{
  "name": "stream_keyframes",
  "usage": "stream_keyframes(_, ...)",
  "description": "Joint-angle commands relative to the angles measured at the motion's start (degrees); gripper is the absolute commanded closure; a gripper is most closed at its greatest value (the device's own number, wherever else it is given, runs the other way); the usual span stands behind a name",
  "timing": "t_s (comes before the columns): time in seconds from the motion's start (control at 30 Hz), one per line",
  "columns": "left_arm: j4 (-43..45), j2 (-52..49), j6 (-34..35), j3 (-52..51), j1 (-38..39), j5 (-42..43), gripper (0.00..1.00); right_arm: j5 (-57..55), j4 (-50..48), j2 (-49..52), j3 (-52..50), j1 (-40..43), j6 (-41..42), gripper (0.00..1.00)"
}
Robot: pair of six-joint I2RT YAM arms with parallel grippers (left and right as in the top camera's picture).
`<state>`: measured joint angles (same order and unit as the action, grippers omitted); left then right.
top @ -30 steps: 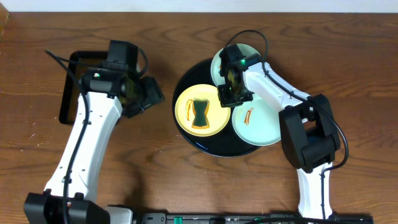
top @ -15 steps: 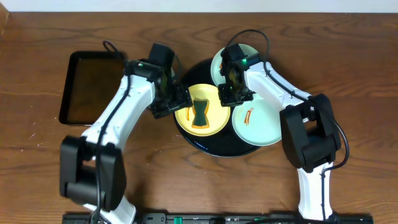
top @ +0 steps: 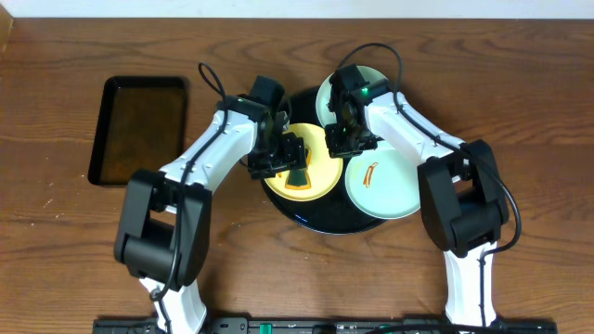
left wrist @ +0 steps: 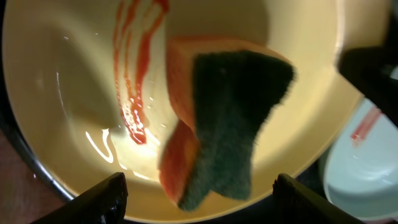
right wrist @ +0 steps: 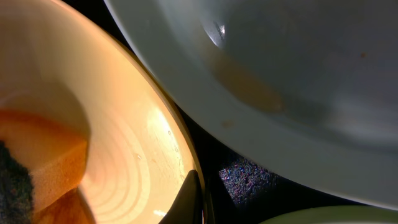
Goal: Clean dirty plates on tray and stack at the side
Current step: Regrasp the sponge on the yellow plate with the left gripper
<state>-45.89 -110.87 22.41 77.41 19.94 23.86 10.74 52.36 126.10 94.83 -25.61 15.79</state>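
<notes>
Next, the left gripper grabs the sponge [left wrist: 227, 124] across its narrow middle from the green scouring side, so the orange side stays free to clean dirty plates.
On the round black tray [top: 320, 221] lie three plates. A pale yellow plate [top: 320, 176] carries an orange sponge with a green scouring face [top: 299, 176] and a red sauce streak [left wrist: 134, 62]. My left gripper [top: 288, 156] hangs open just above the sponge [left wrist: 227, 124], one finger [left wrist: 102, 199] on each side, apart from it. My right gripper [top: 341, 142] is shut on the yellow plate's [right wrist: 130, 118] right rim, with one dark finger [right wrist: 191, 199] on the inside. One mint plate [top: 371, 79] lies behind, another [top: 394, 190] with a sauce streak at the right.
A rectangular black tray [top: 139, 83] lies on the wooden table at the left, with nothing on it. Both arms meet over the round tray's middle. Between the plates the black tray floor [right wrist: 249, 177] shows.
My left arm has swung right, from the rectangular tray to above the yellow plate and sponge, and its jaws have spread wider. The right arm and the plates have stayed put.
</notes>
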Motion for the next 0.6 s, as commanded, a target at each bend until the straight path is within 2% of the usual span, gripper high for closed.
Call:
stream_keyframes(0.0,1.4,-2.6,-0.8,-0.4,-0.1,-1.8,0.24,3.3,-0.7,0.3,1.0,-0.3,0.9,0.99)
stream_keyframes(0.23,2.5,-3.3,-2.3,-0.4,2.8,-2.4,0.24,3.3,-0.6,0.3,1.0,-0.3,0.9,0.99)
stream_keyframes(0.47,3.2,-3.3,-1.2,-0.4,4.6,-8.5,0.25,3.3,-0.5,0.3,1.0,-0.3,0.9,0.99)
stream_keyframes(0.5,3.3,-3.3,-1.2,-0.4,4.6,-8.5,0.27,3.3,-0.5,0.3,1.0,-0.3,0.9,0.99)
stream_keyframes(0.57,3.6,-3.3,-1.2,-0.4,4.7,-10.2,0.37,3.3,-0.5,0.3,1.0,-0.3,0.9,0.99)
